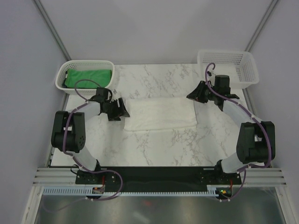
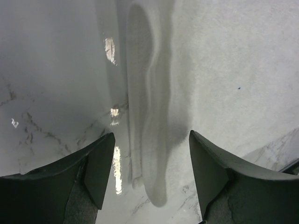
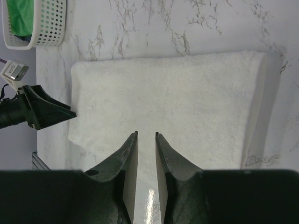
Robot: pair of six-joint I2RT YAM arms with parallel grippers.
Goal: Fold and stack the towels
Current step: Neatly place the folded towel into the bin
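My left gripper grabs the white towel by its folded edge (image 1: 126, 115) next, at the white towel's end nearer the green towel (image 1: 88, 77). The white towel then gets stacked still folded.
A white towel (image 1: 161, 113) lies folded into a long flat rectangle in the middle of the marble table. My left gripper (image 1: 122, 111) is at its left end, jaws wide open; in the left wrist view the towel's folded edge (image 2: 149, 116) runs between the fingers (image 2: 98, 163) untouched. My right gripper (image 1: 192, 97) hovers at the towel's right end. In the right wrist view the towel (image 3: 177, 93) spreads out beyond its gripper (image 3: 146, 135), whose jaws stand a narrow gap apart with nothing between them. A green towel (image 1: 88, 77) lies in the left basket.
A white mesh basket (image 1: 74, 65) at the back left holds the green towel (image 3: 21, 16). Another white mesh basket (image 1: 229, 67) stands at the back right with nothing showing in it. Grey walls close in both sides.
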